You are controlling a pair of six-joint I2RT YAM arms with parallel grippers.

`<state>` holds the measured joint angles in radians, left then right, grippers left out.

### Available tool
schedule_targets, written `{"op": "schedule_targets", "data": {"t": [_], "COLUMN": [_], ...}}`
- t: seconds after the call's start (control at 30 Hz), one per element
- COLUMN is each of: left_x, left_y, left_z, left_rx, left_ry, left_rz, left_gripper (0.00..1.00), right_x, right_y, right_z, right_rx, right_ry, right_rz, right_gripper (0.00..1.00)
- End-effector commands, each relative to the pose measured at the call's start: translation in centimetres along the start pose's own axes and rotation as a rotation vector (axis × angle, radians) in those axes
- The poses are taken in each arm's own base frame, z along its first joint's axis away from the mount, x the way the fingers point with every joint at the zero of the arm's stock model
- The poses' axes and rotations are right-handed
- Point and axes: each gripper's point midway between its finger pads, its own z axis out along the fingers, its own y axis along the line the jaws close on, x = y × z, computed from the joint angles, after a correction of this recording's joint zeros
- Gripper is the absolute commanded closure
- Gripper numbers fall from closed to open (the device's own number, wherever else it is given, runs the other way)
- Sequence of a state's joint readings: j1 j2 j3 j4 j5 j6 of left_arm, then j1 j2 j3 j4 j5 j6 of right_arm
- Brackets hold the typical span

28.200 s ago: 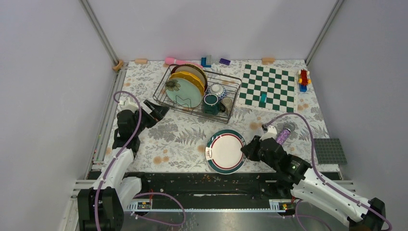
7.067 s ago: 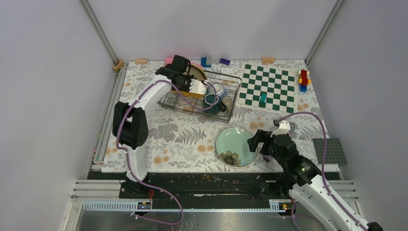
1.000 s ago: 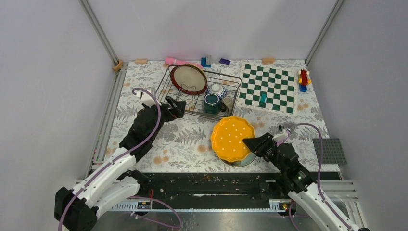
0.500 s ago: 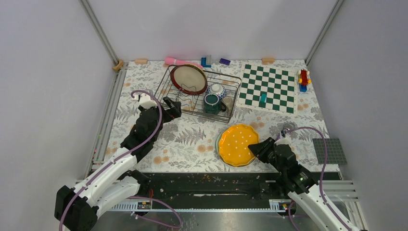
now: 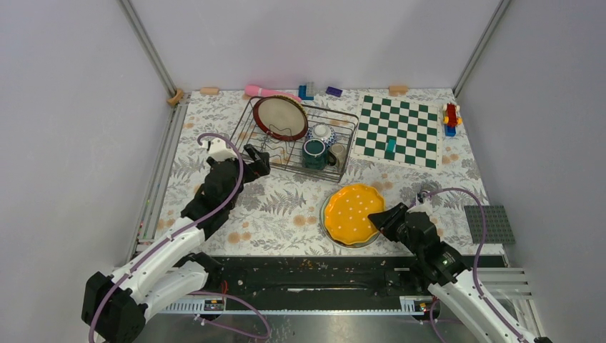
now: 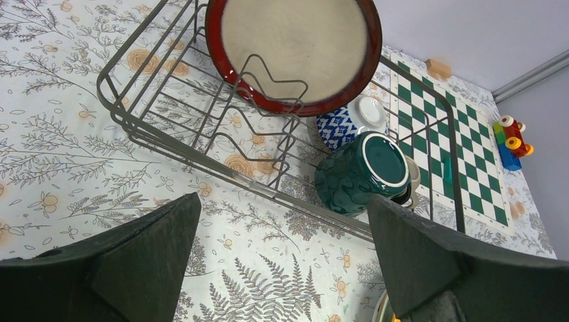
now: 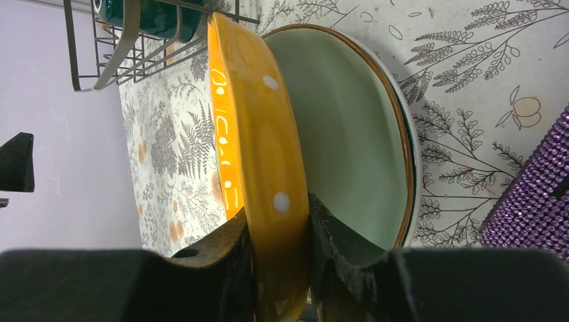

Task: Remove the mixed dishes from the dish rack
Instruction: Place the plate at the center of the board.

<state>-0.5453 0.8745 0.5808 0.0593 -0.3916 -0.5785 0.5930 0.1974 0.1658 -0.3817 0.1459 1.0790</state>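
The yellow plate (image 5: 350,213) is almost fully inside the outline of the pale green plate and would settle onto that plate, so my right gripper should open now.
My right gripper (image 5: 384,217) (image 7: 278,225) is shut on the rim of a yellow white-dotted plate (image 5: 350,213) (image 7: 251,134). It holds the plate tilted just over a pale green plate (image 7: 342,134) on the mat. The dish rack (image 5: 240,125) (image 6: 201,161) holds a cream plate with a dark red rim (image 5: 280,118) (image 6: 295,47), a dark green mug (image 5: 313,152) (image 6: 359,174), a small patterned bowl (image 5: 322,133) (image 6: 339,124) and a small olive cup (image 5: 337,153). My left gripper (image 5: 256,161) (image 6: 283,198) hangs open and empty by the rack's near left corner.
A green-and-white chessboard (image 5: 400,132) with a teal piece (image 5: 390,148) lies right of the rack. A purple glittery cylinder (image 7: 537,194) stands close to my right gripper. A grey baseplate (image 5: 489,223) sits at the right edge. Small toys (image 5: 307,91) line the back edge.
My right gripper has lowered the yellow plate from a raised tilt down close over the pale green plate. The left arm has drawn back slightly.
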Motion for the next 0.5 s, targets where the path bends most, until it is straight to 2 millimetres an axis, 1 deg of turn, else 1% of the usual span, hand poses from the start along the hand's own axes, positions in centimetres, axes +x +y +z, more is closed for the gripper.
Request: {"op": "schedule_targets", "data": {"t": [0.0, 0.07, 0.23, 0.47], "left_x": [-2.2, -2.1, -2.1, -1.8], "left_y": [-1.0, -1.0, -1.0, -1.0], "left_z": [0.2, 0.2, 0.3, 0.5], "left_rx": [0.008, 0.008, 0.006, 0.005], "left_ry": [-0.057, -0.055, -0.052, -0.04], "left_rz": [-0.007, -0.006, -0.003, 0.001], "left_gripper": [0.01, 0.01, 0.01, 0.01], "right_x": [-2.1, -2.0, -1.7, -1.4], "right_y": [3.1, 2.8, 2.0, 1.4], "right_z": [-0.5, -0.3, -0.1, 0.2], "right_rx": [-0.077, -0.06, -0.027, -0.003], "right_ry": [-0.068, -0.066, -0.057, -0.047], "right_rz": [0.025, 0.021, 0.018, 0.012], "right_gripper": [0.7, 0.66, 0.61, 0.58]}}
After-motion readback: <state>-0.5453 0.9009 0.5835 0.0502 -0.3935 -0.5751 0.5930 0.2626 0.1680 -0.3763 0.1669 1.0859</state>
